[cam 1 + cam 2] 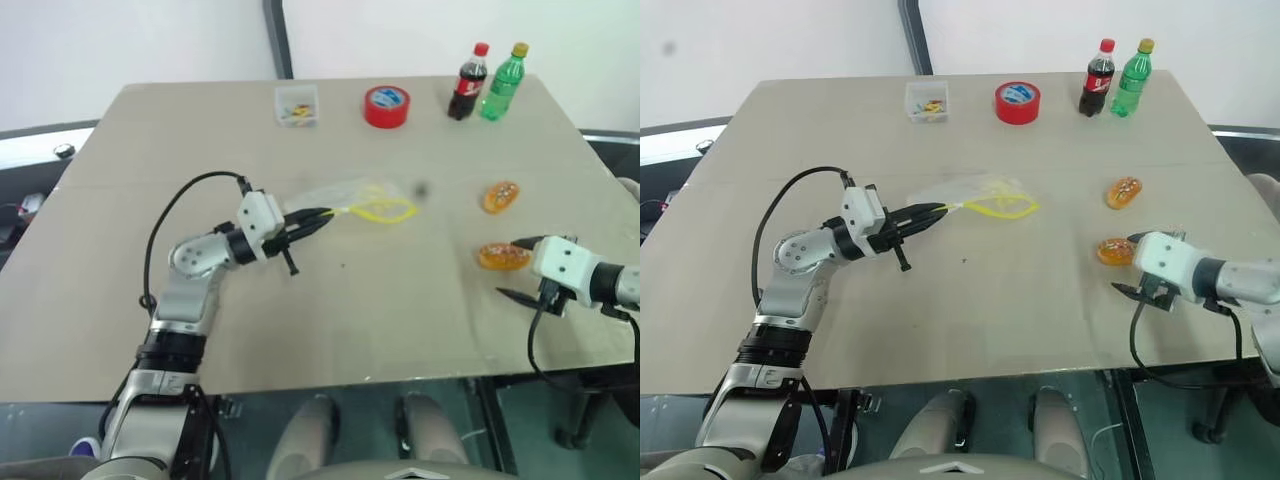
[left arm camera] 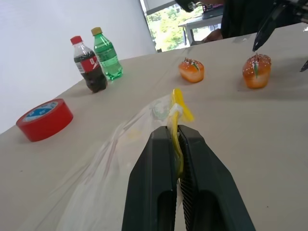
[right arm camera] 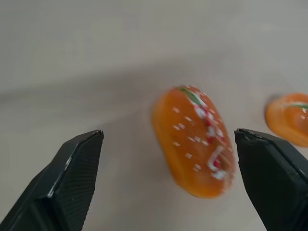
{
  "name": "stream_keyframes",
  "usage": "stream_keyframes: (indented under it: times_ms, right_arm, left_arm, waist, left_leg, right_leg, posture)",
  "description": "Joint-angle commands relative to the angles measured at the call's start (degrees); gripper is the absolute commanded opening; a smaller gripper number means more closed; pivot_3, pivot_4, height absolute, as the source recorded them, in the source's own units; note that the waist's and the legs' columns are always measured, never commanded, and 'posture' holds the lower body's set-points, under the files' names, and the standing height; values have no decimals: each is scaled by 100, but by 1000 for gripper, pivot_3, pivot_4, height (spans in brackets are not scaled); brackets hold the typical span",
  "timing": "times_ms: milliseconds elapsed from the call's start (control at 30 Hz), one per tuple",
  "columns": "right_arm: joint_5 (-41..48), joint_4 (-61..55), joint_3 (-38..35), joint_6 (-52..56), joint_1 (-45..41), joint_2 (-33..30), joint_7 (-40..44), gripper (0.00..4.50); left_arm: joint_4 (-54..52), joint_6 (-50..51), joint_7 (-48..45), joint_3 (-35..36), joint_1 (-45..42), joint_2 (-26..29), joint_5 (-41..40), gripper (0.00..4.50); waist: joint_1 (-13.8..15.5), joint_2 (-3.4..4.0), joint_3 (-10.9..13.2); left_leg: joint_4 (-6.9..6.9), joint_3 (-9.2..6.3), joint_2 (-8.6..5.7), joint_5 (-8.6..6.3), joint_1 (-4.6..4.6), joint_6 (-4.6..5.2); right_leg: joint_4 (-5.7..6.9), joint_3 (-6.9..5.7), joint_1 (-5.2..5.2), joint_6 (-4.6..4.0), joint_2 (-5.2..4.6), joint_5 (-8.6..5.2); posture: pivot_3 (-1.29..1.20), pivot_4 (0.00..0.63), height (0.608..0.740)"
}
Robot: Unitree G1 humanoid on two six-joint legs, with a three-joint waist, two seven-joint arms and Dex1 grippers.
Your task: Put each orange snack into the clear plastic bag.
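My right gripper needs to go about 3 cm toward the nearer snack and about 2 cm lower before it closes on that snack. Its fingers are on either side of the nearer snack (image 1: 503,256), and the table shows between them.
Two orange snacks lie on the tan table's right side, one farther back (image 1: 500,196) and one nearer (image 1: 503,257). My right gripper (image 1: 508,268) stands open just beside the nearer snack (image 3: 195,139), with one black finger (image 3: 72,173) on each side of it and neither touching it. The clear plastic bag (image 1: 340,195) lies crinkled at mid-table, its yellow seal strip (image 1: 385,209) pointing right. My left gripper (image 2: 175,130) is shut on the yellow strip at the bag's edge (image 2: 179,103).
At the table's far edge stand a small clear box (image 1: 297,104), a red tape roll (image 1: 387,105), a cola bottle (image 1: 467,82) and a green bottle (image 1: 502,82). The table's right edge (image 1: 612,180) runs close past the right arm.
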Motion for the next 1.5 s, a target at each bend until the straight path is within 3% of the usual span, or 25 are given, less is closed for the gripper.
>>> stream_keyframes:
  times_ms: [33,200,400,500,567,733,867,1100,1267,1500]
  right_arm:
    - [-163,1042,236,-522,-651,117,110,4461]
    - [-152,1947,535,-570,-1150,376,405,4461]
    - [42,2026,492,-403,-1200,561,537,1860]
    - [350,1487,241,36,-1061,592,429,570]
    - [744,622,76,788,-902,670,306,189]
    - [1717,-1962,71,3103,-767,1576,-916,56]
    - [1990,-2864,455,4454,-976,2566,-2002,45]
    - [1588,-2182,827,4737,-1489,3509,-3033,30]
    - [1459,-1957,966,4650,-1579,3558,-3125,29]
    - [1834,-1216,826,4622,-1843,4351,-3145,28]
  left_arm:
    - [-325,46,-26,66,89,91,-77,0]
    - [-553,146,30,136,224,178,-97,0]
    - [-708,239,86,168,297,213,-136,0]
    - [-794,285,109,185,303,189,-203,0]
    - [-812,294,102,193,294,191,-234,0]
    - [-858,295,97,147,283,179,-197,0]
    - [-922,340,108,85,269,121,-187,0]
    - [-1255,465,-46,-8,428,72,-349,0]
    - [-1438,504,-194,-61,591,154,-353,0]
    - [-1353,337,-547,-204,765,332,-243,0]
  waist:
    - [-13,0,0]
    - [-7,0,0]
    - [-8,1,0]
    - [-8,1,0]
    - [2,1,0]
    - [-32,4,-1]
    - [33,4,-1]
    - [124,4,-1]
    - [105,4,-1]
    - [-12,6,-1]
  left_leg:
    - [0,-1,1,0,1,0]
    - [-2,-7,2,1,-2,-2]
    - [-2,-7,1,8,-9,-15]
    - [-2,-8,3,8,-8,-15]
    - [-2,-9,3,8,-8,-15]
    - [-5,-10,10,4,-12,-9]
    - [-6,-23,5,-4,-15,3]
    - [-4,-26,-9,5,-18,-11]
    - [-9,-23,-8,8,-20,-17]
    - [-12,-21,-2,-3,-14,3]
  right_leg:
    - [0,0,1,0,0,0]
    - [-1,-3,-2,-1,1,0]
    - [-19,-2,0,1,-2,1]
    - [-16,-3,-1,1,-1,1]
    - [-16,-3,-1,0,-1,1]
    - [-14,1,-9,0,1,1]
    - [-15,-9,-8,0,-2,1]
    - [-15,-11,-9,0,-9,1]
    - [-18,-10,-12,0,-8,1]
    - [-11,-6,-13,0,-1,1]
  posture:
    - [0,150,736]
    - [0,150,736]
    - [0,150,736]
    - [0,150,736]
    - [0,150,736]
    - [0,150,736]
    - [0,150,736]
    - [0,150,736]
    - [0,150,736]
    - [0,150,736]
